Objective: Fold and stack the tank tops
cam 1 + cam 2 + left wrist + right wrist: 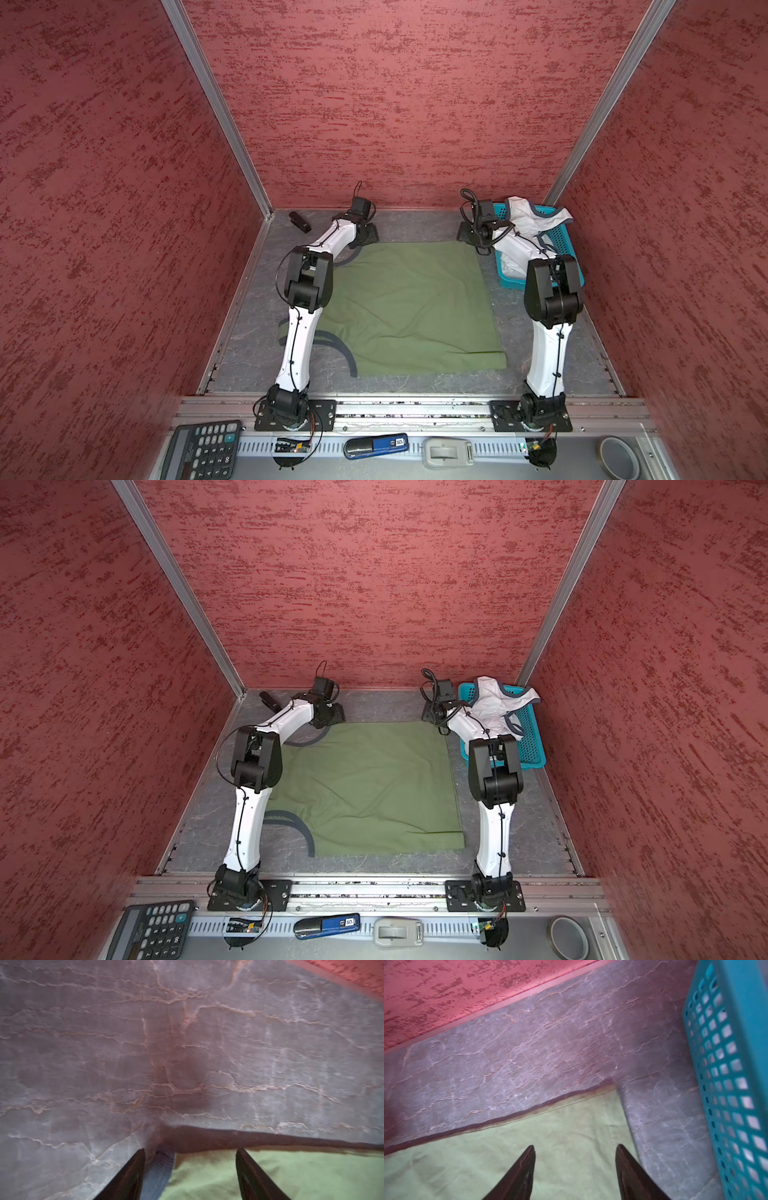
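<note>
The right gripper grips the olive green tank top by its far corner beside the basket next, to fold the tank top's far side inward.
The olive green tank top (407, 307) (365, 783) lies spread flat in the middle of the table, its grey-trimmed armholes (349, 361) toward the left arm. My left gripper (368, 236) (190, 1150) is at its far left corner, open, with green cloth (207, 1176) and a grey trim strap (162, 1167) below the jaws. At the far right corner hovers my right gripper (467, 237) (574, 1147), open above the cloth (508, 1157). The white tank top (528, 220) (494, 704) lies crumpled in the turquoise basket.
The turquoise mesh basket (561, 237) (726, 1064) stands at the back right, close beside my right gripper. A small black object (300, 221) lies at the back left. Red walls enclose three sides. A calculator (199, 451) and a tape roll (619, 457) sit on the front ledge.
</note>
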Tool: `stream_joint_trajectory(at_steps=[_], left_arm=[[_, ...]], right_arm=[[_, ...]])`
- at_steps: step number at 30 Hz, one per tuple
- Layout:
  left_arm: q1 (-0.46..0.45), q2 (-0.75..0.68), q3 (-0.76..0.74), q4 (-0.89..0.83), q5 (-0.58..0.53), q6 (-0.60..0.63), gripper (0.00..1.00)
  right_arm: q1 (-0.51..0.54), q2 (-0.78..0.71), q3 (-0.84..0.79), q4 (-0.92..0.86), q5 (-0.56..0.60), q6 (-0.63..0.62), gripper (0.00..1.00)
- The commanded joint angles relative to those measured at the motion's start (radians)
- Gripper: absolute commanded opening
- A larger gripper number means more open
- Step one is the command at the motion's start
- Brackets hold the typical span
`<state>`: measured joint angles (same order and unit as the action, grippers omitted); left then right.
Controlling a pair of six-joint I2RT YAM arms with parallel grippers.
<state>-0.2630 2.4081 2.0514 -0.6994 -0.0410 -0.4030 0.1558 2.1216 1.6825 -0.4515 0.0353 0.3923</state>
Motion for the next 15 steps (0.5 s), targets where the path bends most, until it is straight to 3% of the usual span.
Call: stream_joint_trajectory(at_steps=[1,5,11,15], left_arm=[[0.0,0.041,0.049,-0.057,-0.03,0.015,0.7],[-0.001,0.08,0.09,-0.087,-0.008,0.004,0.6],[0.013,0.066,0.056,-0.072,-0.004,-0.014,0.24],[0.038,-0.006,-0.057,0.003,0.004,-0.023,0.11]], right_arm=[[-0.012,0.032,0.051,-0.025,0.017,-0.026,0.63],[-0.027,0.066,0.077,-0.033,0.018,-0.02,0.63],[-0.041,0.11,0.108,-0.04,0.017,-0.018,0.69],[-0.043,0.163,0.166,-0.064,0.018,-0.029,0.67]])
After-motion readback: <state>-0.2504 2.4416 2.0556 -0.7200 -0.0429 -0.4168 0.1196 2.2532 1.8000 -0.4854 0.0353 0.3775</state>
